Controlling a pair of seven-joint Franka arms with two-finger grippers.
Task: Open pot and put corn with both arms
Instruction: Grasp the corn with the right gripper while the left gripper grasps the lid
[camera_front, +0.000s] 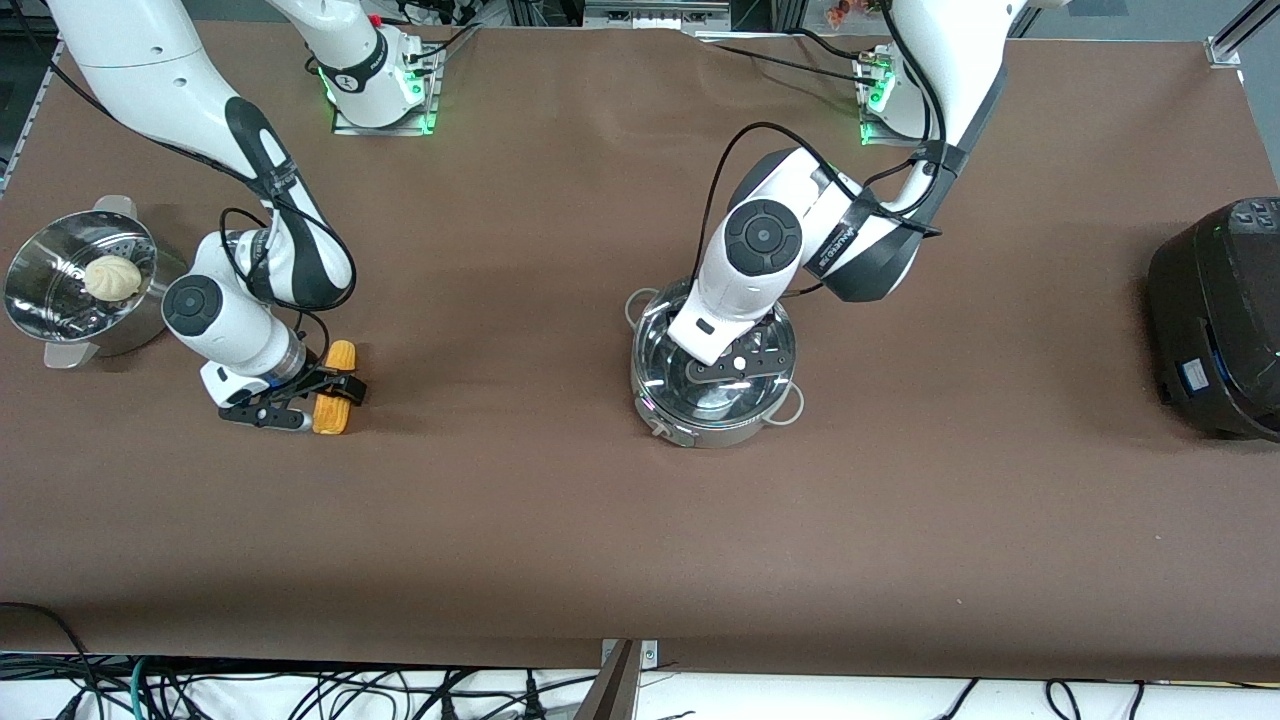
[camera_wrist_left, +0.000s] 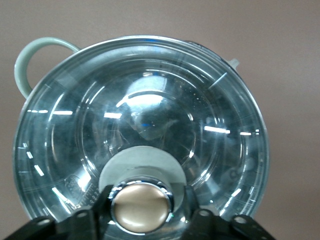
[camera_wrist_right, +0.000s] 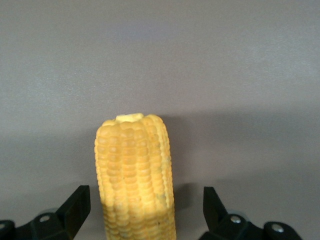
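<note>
I will next grab the corn across its narrow middle (camera_front: 332, 403) (camera_wrist_right: 140, 212) with my right gripper. The corn is longer from end to end than my open fingers can span.
The shiny steel pot (camera_front: 715, 425) stands mid-table with its clear glass lid (camera_wrist_left: 150, 115) on. My left gripper (camera_front: 735, 365) is down on the lid, and its black fingers (camera_wrist_left: 102, 202) are closing in from both sides of the round tan knob (camera_wrist_left: 140, 207). The yellow-orange corn (camera_front: 335, 395) lies on the table toward the right arm's end. My right gripper (camera_front: 320, 400) is low over it, open. Its fingers (camera_wrist_right: 75, 207) stand astride the corn (camera_wrist_right: 135, 170), with a gap on each side.
A steel steamer pot (camera_front: 30, 300) holding a white bun (camera_front: 112, 277) stands at the right arm's end of the table. A large black rice cooker (camera_front: 1215, 320) stands at the left arm's end. The pot has a loop handle (camera_wrist_left: 27, 60) on its side.
</note>
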